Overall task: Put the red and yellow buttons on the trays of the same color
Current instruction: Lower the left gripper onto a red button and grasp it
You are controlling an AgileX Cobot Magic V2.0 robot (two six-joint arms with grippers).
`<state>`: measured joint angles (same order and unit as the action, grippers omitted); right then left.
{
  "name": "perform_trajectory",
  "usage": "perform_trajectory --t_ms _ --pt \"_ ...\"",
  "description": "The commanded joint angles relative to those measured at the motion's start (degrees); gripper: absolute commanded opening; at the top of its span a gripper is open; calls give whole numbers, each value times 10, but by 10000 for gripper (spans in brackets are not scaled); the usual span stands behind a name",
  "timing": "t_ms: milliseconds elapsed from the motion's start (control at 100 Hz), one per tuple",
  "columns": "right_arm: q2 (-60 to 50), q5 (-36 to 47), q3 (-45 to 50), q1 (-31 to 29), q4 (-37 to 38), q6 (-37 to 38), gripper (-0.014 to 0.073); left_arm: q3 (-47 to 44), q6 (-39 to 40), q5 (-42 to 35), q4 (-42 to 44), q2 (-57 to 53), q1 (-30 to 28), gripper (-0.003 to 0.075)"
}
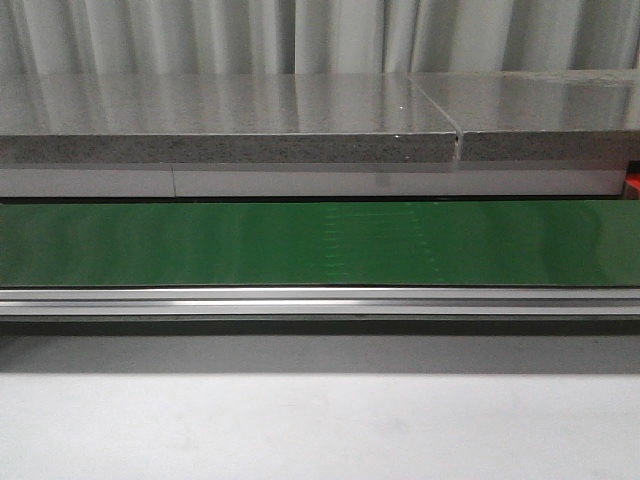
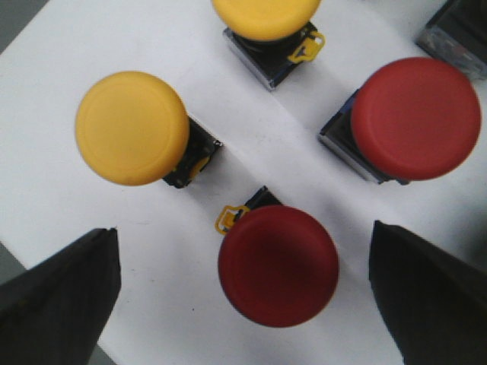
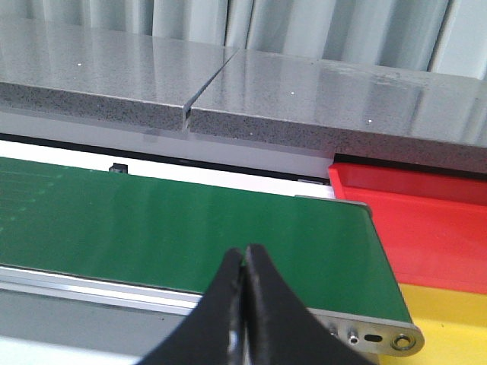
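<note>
The red button's cap [image 2: 278,266] is ready for my left gripper to close on it: my fingers reach down beside the cap in the left wrist view.
In the left wrist view my left gripper [image 2: 245,293] is open, its two black fingers [image 2: 57,293] standing on either side of a red button [image 2: 278,265] without touching it. A second red button [image 2: 415,118] and two yellow buttons [image 2: 132,127] [image 2: 265,17] stand on the same white surface. In the right wrist view my right gripper [image 3: 246,262] is shut and empty, hovering before the green conveyor belt [image 3: 183,228]. A red tray [image 3: 426,228] and a yellow tray [image 3: 449,319] lie beyond the belt's end. Neither gripper shows in the front view.
The front view shows the green belt [image 1: 320,243] with its metal rail [image 1: 320,300], a grey stone slab [image 1: 230,120] behind it and white table in front. A dark boxy object [image 2: 456,34] sits at the edge of the left wrist view.
</note>
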<state>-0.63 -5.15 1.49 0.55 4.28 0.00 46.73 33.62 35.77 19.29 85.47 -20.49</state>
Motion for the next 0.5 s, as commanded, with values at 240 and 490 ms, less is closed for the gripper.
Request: perform_trajectory --t_ms 240,490 --pt "-8 46 -5 1 0 0 -67 18 1 -7 8 -14 -2 527" --pt "-8 46 -5 1 0 0 -67 18 0 -4 8 -14 -2 184"
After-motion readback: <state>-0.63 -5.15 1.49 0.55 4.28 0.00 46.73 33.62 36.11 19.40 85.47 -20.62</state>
